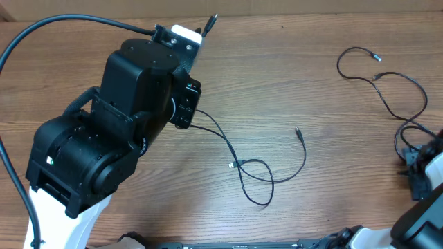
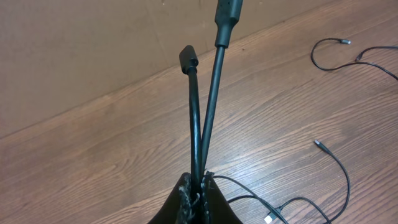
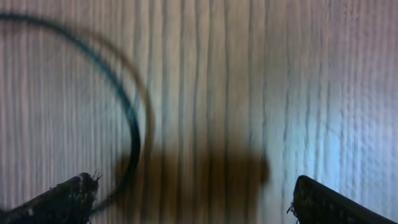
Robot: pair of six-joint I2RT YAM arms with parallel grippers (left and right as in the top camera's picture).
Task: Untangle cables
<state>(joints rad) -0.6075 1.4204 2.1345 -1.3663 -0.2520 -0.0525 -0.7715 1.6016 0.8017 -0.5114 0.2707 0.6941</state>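
Observation:
The cable arc curls under one finger, toward the left in the wrist view, so my right gripper would miss if it closed now and should line up first, then close on the arc.
My left gripper (image 1: 196, 34) is raised at the back of the table and shut on two black cable strands (image 2: 205, 112). Their plug ends stick out past the jaws (image 2: 200, 186); one end shows in the overhead view (image 1: 211, 21). From under the left arm a thin black cable (image 1: 266, 181) runs in loose loops over the middle of the table, with a small white plug (image 1: 232, 166) and a silvery tip (image 1: 297, 129). A second thin cable (image 1: 387, 76) lies looped at the far right. My right gripper (image 1: 415, 173) is open, low over the wood, with a blurred cable arc (image 3: 134, 124) just inside its left finger (image 3: 193, 199).
The table is brown wood (image 1: 332, 207). A brown cardboard wall (image 2: 93, 50) stands along the back edge. The bulky left arm (image 1: 104, 145) covers the left part of the table, and its thick black cable (image 1: 41, 31) arcs over the back left.

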